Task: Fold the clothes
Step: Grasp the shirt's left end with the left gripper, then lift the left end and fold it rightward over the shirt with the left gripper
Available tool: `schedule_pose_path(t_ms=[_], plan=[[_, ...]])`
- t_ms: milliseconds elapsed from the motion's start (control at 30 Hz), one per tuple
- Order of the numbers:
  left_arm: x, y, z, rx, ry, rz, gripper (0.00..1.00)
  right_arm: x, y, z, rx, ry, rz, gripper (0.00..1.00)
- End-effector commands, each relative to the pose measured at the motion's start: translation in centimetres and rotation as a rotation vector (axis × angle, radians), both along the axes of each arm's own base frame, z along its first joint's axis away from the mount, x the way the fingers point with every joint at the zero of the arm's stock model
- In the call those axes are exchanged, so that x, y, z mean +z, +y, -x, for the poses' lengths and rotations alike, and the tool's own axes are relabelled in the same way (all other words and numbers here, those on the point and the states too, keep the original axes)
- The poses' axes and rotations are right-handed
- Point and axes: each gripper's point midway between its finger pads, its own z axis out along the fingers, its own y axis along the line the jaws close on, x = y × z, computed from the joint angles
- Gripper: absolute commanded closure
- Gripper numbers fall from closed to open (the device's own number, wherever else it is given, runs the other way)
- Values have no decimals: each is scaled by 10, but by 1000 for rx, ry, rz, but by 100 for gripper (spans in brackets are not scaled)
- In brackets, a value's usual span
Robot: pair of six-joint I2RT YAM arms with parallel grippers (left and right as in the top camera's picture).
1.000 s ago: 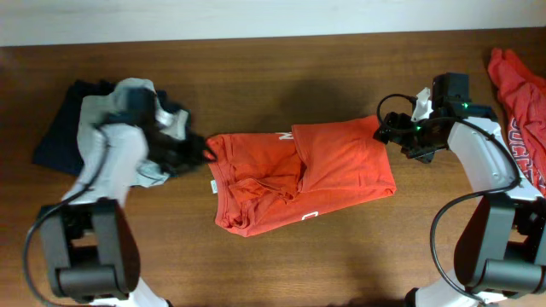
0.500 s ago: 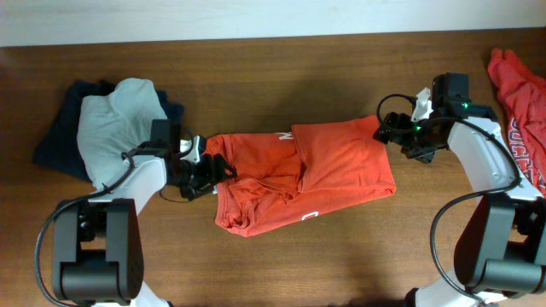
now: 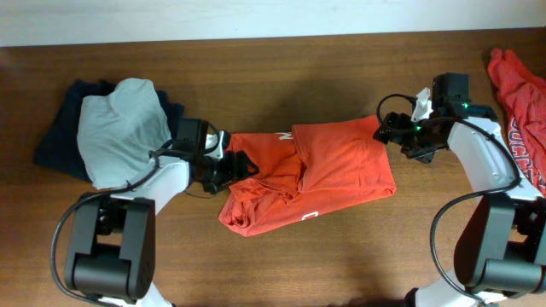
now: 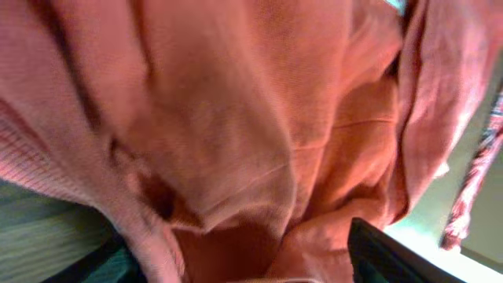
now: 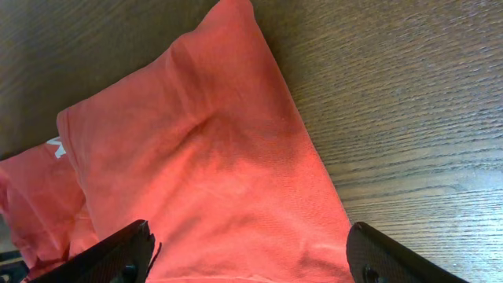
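Observation:
My left gripper should next grab the orange-red T-shirt by its bunched edge, opposite the doubled-over half, to fold it over that half.
One of the clothes, an orange-red T-shirt, lies partly folded at the table's middle, its right half doubled over. My left gripper is pressed into its bunched left edge. In the left wrist view the orange cloth fills the frame, and my left gripper stands open with cloth bulging between its wide-set fingers. My right gripper hangs open over the shirt's far right corner. The right wrist view shows smooth shirt fabric under my right gripper. A second orange-red shirt lies crumpled at the right edge.
A grey garment lies on top of a dark navy one at the left. Bare wooden table runs along the back and the front. A white wall edge borders the far side.
My left arm swung right from the grey garment to the shirt's left edge, and that edge has bunched up toward the right. The right arm has not moved.

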Motion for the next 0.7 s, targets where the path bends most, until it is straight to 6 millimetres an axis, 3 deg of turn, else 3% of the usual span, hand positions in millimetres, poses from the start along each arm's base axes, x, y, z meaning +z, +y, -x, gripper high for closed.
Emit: schedule_pose_path(t_ms=[0,200,367,400,500,667], plan=[[-31,-1,18,13,116,7,27,-1,-3,0,0,1,16,17],[-22,-19,2,-26,12,49,56,-1,-3,0,-1,1,16,17],[-17,-28,4,-66,-7,71,95,-1,-3,1,-1,8,15,17],[-16,-25,3,-60,2,67,100,-1,-3,2,0,10,14,17],[-4,-1,-4,-46,15,28,99,-2,-2,4,0,18,13,18],[32,63,-30,-33,-10,-179,99,-2,-2,4,-1,21,12,18]])
